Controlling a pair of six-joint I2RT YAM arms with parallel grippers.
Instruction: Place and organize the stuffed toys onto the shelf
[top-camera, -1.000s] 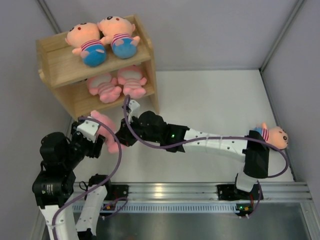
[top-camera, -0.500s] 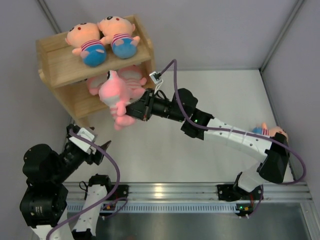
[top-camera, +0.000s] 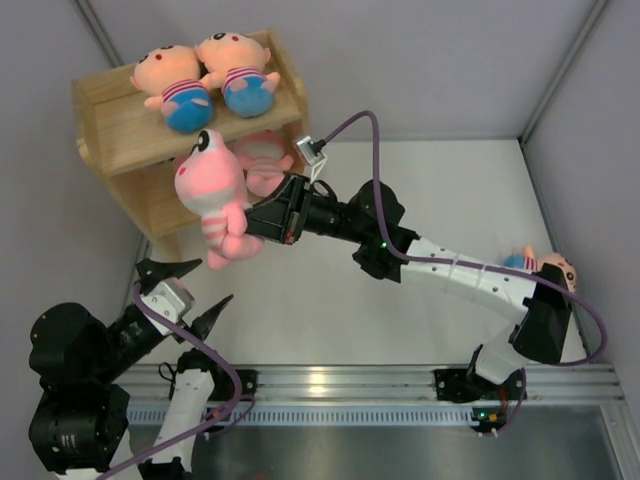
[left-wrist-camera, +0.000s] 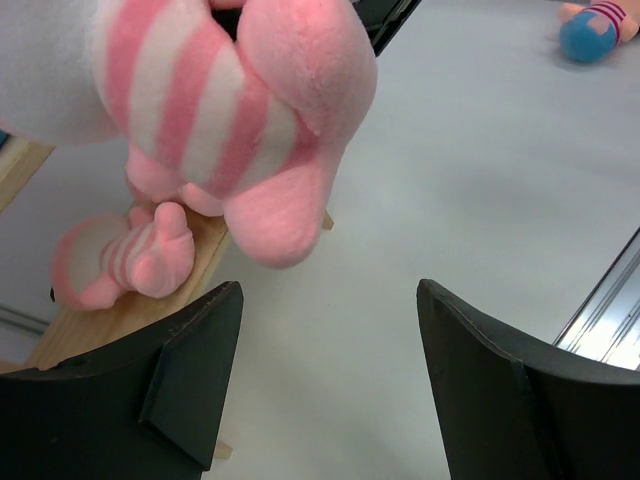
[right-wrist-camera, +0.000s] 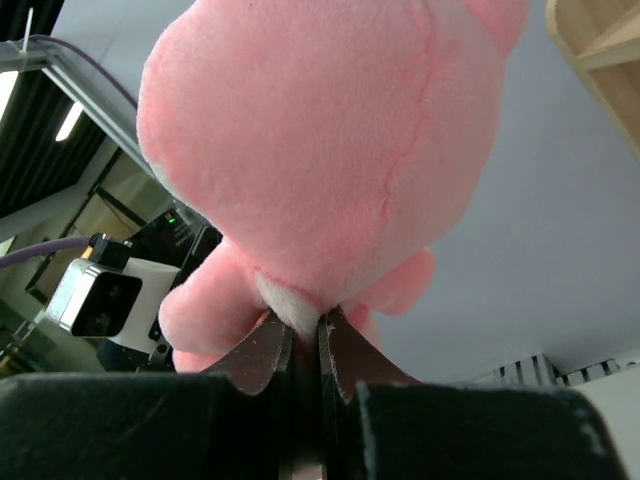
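My left gripper needs to place the pink striped toy (top-camera: 212, 192) onto the shelf, so it needs to grab the toy by its near leg (top-camera: 218, 259) and leave the toy's head and body free.
My right gripper (top-camera: 258, 222) is shut on a pink striped frog (top-camera: 212, 192) and holds it in the air in front of the wooden shelf (top-camera: 110, 140), by its lower tier. In the right wrist view the jaws (right-wrist-camera: 305, 335) pinch the frog's (right-wrist-camera: 320, 150) white seam. Two peach dolls (top-camera: 200, 75) lie on the top tier. One frog (top-camera: 265, 158) shows on the lower tier; the held frog hides what lies beside it. A third doll (top-camera: 548, 268) lies at the far right. My left gripper (top-camera: 188, 290) is open and empty, below the held frog (left-wrist-camera: 230, 110).
The left wrist view shows a frog (left-wrist-camera: 125, 255) on the lower shelf board (left-wrist-camera: 110, 320) and the far doll (left-wrist-camera: 595, 25). Grey walls close in the left, back and right. The metal rail (top-camera: 330, 385) runs along the near edge.
My right arm has carried the frog up in front of the shelf. My left arm has let go, opened, and pulled back toward the near edge.
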